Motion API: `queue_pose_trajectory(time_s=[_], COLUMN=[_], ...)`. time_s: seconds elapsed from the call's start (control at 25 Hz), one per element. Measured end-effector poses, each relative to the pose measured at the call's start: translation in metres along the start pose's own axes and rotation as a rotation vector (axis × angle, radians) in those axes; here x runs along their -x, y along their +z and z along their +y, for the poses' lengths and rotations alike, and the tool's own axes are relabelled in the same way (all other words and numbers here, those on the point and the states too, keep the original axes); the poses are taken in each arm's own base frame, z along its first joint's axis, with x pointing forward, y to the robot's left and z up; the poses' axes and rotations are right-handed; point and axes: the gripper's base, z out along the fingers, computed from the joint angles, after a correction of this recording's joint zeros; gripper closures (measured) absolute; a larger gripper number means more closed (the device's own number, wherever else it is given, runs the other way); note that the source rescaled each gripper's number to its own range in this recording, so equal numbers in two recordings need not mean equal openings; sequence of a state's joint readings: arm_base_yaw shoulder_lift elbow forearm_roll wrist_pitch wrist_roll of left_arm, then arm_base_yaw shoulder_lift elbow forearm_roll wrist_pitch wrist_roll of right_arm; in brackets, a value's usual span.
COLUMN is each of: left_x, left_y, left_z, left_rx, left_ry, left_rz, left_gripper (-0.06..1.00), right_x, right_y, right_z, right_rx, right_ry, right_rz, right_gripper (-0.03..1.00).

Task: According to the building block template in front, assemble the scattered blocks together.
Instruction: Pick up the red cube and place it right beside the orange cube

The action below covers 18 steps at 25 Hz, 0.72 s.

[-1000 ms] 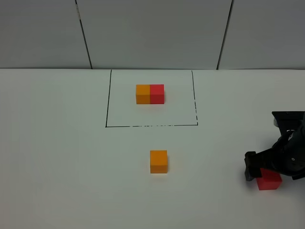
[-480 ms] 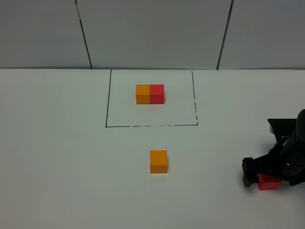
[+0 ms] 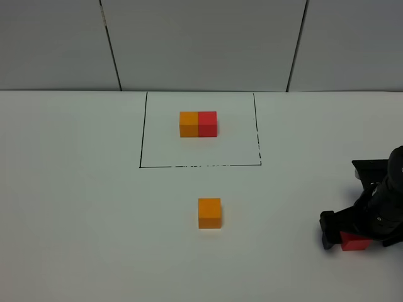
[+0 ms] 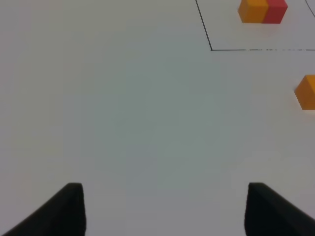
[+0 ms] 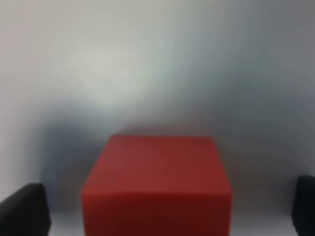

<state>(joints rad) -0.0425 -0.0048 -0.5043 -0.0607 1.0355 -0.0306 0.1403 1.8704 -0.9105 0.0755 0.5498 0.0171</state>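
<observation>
The red block has my right gripper's fingers low on both sides of it, so my right gripper will close on the block. It would catch the block if it closed now.
The template, an orange block joined to a red block (image 3: 198,124), sits inside a black outlined square (image 3: 140,165) at the back; it also shows in the left wrist view (image 4: 262,11). A loose orange block (image 3: 210,213) lies in front of the square and shows in the left wrist view (image 4: 307,91). A loose red block (image 3: 354,241) lies at the far right. My right gripper (image 3: 357,234) is low over it, open, with its fingers on either side of the red block (image 5: 157,182) and not touching it. My left gripper (image 4: 165,211) is open and empty over bare table.
The white table (image 3: 94,220) runs to a grey panelled wall (image 3: 201,44) at the back. The left arm is out of the exterior high view.
My right gripper has come down lower over the red block, which is now more covered by it. The blocks have not moved.
</observation>
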Motion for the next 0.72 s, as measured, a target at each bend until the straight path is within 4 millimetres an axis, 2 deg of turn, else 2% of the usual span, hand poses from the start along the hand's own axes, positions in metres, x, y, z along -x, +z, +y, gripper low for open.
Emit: queue_pose_trajectory(time_s=[0.12, 0.24, 0.44, 0.56, 0.64, 0.72], left_x=[0.0000, 0.0000, 0.0000, 0.0000, 0.0000, 0.0000], left_y=[0.0000, 0.0000, 0.0000, 0.0000, 0.0000, 0.0000], left_z=[0.0000, 0.0000, 0.0000, 0.0000, 0.0000, 0.0000], left_rx=[0.000, 0.000, 0.000, 0.000, 0.000, 0.000], left_ry=[0.000, 0.000, 0.000, 0.000, 0.000, 0.000], left_rz=[0.000, 0.000, 0.000, 0.000, 0.000, 0.000], left_gripper=[0.41, 0.41, 0.41, 0.41, 0.41, 0.41], right_x=[0.0003, 0.0002, 0.0000, -0.0002, -0.0004, -0.0011], right_y=[0.0000, 0.0003, 0.0003, 0.0006, 0.0009, 0.0009], right_z=[0.0000, -0.0002, -0.0005, -0.0006, -0.0006, -0.0005], right_rx=[0.000, -0.002, -0.006, -0.006, -0.006, -0.005], right_ry=[0.001, 0.000, -0.008, -0.008, -0.008, -0.006], right_rz=[-0.003, -0.002, 0.001, 0.003, 0.006, 0.013], right_gripper=[-0.02, 0.03, 0.25, 0.48, 0.70, 0.97])
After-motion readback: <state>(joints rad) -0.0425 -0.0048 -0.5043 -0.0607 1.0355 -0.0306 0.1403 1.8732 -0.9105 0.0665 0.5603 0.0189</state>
